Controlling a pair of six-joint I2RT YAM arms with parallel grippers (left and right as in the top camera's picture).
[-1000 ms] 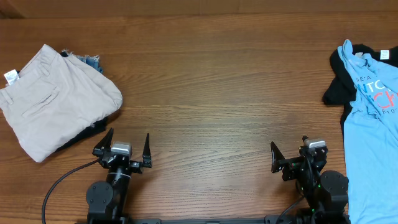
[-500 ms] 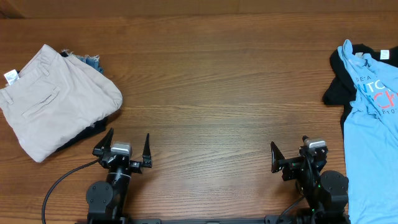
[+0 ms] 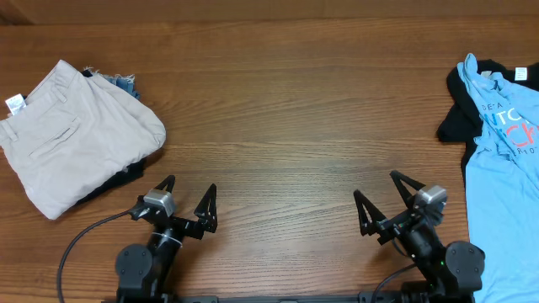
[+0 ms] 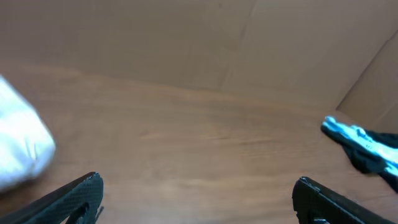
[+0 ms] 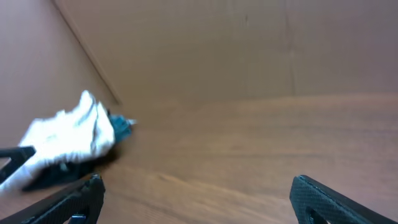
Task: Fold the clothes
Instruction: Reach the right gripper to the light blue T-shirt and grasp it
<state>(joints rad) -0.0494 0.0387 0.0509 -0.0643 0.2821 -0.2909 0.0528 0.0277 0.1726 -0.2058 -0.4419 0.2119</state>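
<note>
My right gripper is going to grab the light blue T-shirt [image 3: 505, 181] at its far end near the lettering [image 3: 487, 87], and that leaves cloth free for my left gripper to help fold.
The light blue T-shirt [image 3: 505, 181] with white and red lettering lies crumpled at the table's right edge, on top of the black T-shirt [image 3: 455, 122]. Both also show far right in the left wrist view, blue [image 4: 348, 132] over black [image 4: 373, 158]. My left gripper [image 3: 189, 185] is open and empty near the front edge, left of centre; it also shows in the left wrist view [image 4: 198, 180]. My right gripper [image 3: 376, 185] is open and empty near the front edge, left of the shirts; it also shows in the right wrist view [image 5: 198, 180].
A folded pile with beige trousers [image 3: 72, 139] on top of denim and a dark garment lies at the left. It shows blurred in the left wrist view [image 4: 18, 155] and the right wrist view [image 5: 68, 140]. Bare wooden table [image 3: 295, 126] lies between.
Both grippers have swung and shifted a little: the left one to the right, the right one to the left. Both stay open. The clothes have not moved.
</note>
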